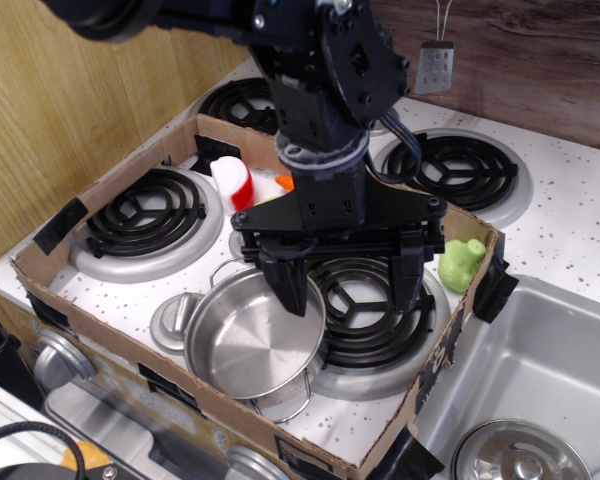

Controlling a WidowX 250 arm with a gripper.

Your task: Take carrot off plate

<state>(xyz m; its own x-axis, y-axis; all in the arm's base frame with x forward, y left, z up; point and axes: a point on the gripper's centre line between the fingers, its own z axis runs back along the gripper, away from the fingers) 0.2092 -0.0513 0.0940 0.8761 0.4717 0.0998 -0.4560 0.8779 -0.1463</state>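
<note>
The carrot needs to come off the lime-green plate (270, 199), so the robot's gripper will next grab it by its orange body (285, 183).
Only a small orange sliver of the carrot (285, 183) shows, just behind the gripper's wrist next to the red-and-white toy. The lime-green plate is almost wholly hidden under the gripper body; I cannot see how the carrot lies on it. My gripper (348, 285) hangs over the front right burner (365, 310), in front of the carrot. Its jaws are spread wide and hold nothing. One black fingertip (290, 290) is over the rim of the steel pot, the other fingertip (410, 285) is over the burner's right side.
A shiny steel pot (250, 340) stands at the front. A red-and-white toy (232, 183) lies at the back, a light green lumpy toy (462, 262) at the right. A cardboard wall (110, 185) rings the stove. A sink (540, 400) lies to the right.
</note>
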